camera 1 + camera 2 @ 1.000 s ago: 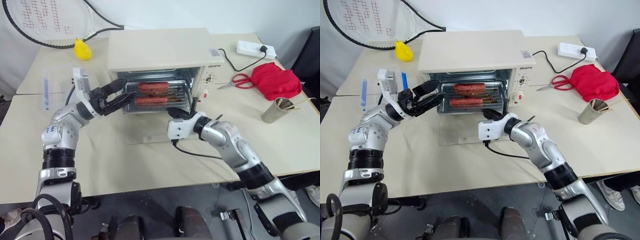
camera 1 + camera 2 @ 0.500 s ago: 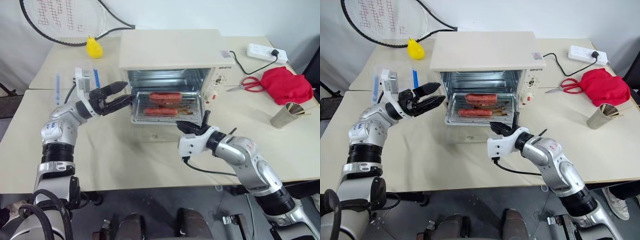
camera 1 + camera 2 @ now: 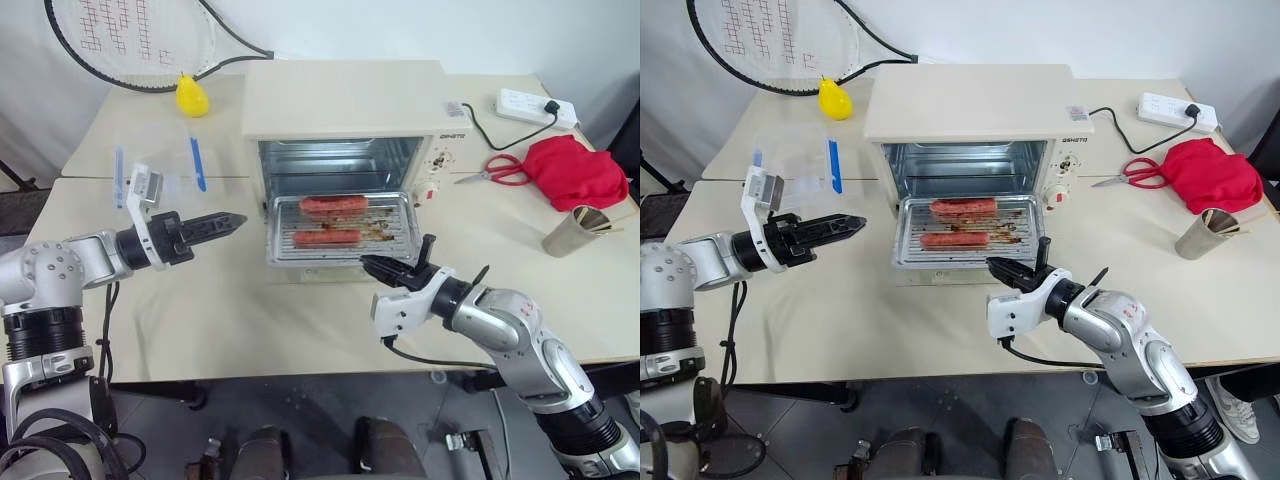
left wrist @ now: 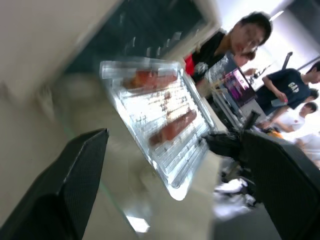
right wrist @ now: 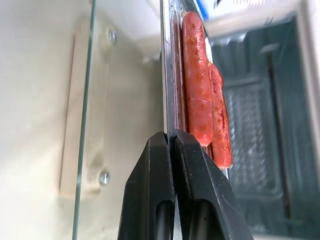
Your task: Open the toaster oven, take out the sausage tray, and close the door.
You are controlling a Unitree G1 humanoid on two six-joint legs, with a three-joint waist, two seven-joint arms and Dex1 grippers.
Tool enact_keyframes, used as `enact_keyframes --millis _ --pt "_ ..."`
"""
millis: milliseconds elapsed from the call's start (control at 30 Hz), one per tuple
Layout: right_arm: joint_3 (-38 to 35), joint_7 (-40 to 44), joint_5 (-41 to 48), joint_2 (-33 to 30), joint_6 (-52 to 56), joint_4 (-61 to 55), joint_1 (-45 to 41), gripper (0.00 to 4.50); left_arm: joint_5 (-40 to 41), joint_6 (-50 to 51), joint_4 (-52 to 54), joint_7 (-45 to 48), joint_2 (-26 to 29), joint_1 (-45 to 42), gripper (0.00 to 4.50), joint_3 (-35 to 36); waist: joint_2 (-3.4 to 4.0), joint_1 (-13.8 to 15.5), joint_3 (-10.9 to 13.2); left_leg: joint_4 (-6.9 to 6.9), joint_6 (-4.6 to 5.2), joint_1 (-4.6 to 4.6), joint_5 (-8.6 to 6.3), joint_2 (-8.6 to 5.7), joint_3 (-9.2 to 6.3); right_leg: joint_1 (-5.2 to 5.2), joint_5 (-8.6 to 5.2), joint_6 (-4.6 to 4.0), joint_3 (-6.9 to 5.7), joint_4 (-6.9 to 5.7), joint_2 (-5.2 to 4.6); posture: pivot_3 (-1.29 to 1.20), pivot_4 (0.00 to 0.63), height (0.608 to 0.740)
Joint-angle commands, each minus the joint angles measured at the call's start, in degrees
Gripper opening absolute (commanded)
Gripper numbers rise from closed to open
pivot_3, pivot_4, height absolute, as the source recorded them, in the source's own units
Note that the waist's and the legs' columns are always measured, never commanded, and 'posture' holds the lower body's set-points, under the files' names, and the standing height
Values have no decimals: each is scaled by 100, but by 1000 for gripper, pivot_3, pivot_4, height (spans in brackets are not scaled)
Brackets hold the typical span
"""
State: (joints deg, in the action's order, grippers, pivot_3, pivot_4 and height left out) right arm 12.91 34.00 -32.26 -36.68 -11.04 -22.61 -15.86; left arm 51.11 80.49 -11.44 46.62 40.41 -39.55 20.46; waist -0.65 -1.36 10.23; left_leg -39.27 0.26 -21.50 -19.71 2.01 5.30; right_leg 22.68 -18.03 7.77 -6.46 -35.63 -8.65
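My left gripper should take the tray out next, and grab it by its bare side rim [image 3: 272, 230] to do so. Loose sausages are lying across the middle of the tray [image 3: 400, 225].
The cream toaster oven [image 3: 345, 100] stands open at the table's middle. Its glass door [image 5: 115, 90] lies flat in front of it. The silver sausage tray [image 3: 400, 225] is pulled out over the door, carrying two reddish sausages [image 3: 333, 206] on a wire rack. My right gripper [image 3: 378, 266] is shut on the tray's front rim [image 5: 166, 100], near its right end. My left gripper [image 3: 222, 222] hovers open to the left of the tray, apart from it, pointing at it. In the left wrist view the tray [image 4: 165, 130] shows between the spread fingers [image 4: 75, 185].
A clear box with blue clips [image 3: 160, 165] lies behind my left arm. A racket [image 3: 130, 40] and a yellow object [image 3: 191, 95] sit at back left. Scissors [image 3: 490, 170], red cloth [image 3: 565, 170], a metal cup [image 3: 565, 232] and a power strip [image 3: 535, 105] are on the right.
My right gripper has drawn the tray out of the oven over the open door. My left gripper has pulled back to the left, away from the oven, and rolled.
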Motion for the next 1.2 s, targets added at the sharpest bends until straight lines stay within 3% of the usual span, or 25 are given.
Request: enact_keyframes --millis 33,167,333,467,867,1033,1067,1200 --pt "-197 -192 183 -49 -335 -127 -80 15 103 898 123 -733 -229 -288 4500 394 -1 3 0 -1 0 0 0 0 0 -1 0 0 0 0 0 0 150 740" --pt "-215 -211 267 -48 -518 -56 -160 15 110 1199 76 -1394 -635 -411 4500 809 -1 -11 0 -1 0 3 0 0 1 -1 0 0 1 0 1 0 150 740" --pt "-194 -151 416 -55 -699 -17 -236 15 771 1201 -234 -2049 -903 -399 4500 987 -1 -15 0 2 0 7 0 1 0 -1 0 0 3 -1 1 0 150 740" --pt "-168 -84 556 -72 -816 -19 -256 0 1220 1201 -386 -2671 -1092 -370 3723 1130 -1 -6 -1 2 0 10 0 0 3 -1 0 0 11 -1 0 0 150 740" --pt "-164 194 996 -126 -877 -23 -184 0 3632 1186 -844 -4910 -1538 36 49 1441 -3 -12 -2 2 0 20 0 -1 3 -8 0 0 18 -2 -2 0 150 740" --pt "-271 539 1654 -36 -350 -139 -77 0 5618 161 -596 -6416 -1549 598 17 875 -5 -7 -3 5 0 30 0 0 -1 -14 0 0 28 -3 -3 0 150 740" --pt "-285 564 1672 -48 -330 -144 -87 522 5941 -88 -494 -6681 -1563 710 0 766 -5 -8 -3 4 -1 31 0 -1 -2 -15 0 0 30 -4 -4 0 150 740" --pt "-516 513 1857 -173 -439 -55 12 1619 6189 -485 -280 -6975 -1738 1137 0 1043 -6 2 -3 2 0 32 0 -5 -1 -17 0 -1 34 -4 -7 0 150 740"
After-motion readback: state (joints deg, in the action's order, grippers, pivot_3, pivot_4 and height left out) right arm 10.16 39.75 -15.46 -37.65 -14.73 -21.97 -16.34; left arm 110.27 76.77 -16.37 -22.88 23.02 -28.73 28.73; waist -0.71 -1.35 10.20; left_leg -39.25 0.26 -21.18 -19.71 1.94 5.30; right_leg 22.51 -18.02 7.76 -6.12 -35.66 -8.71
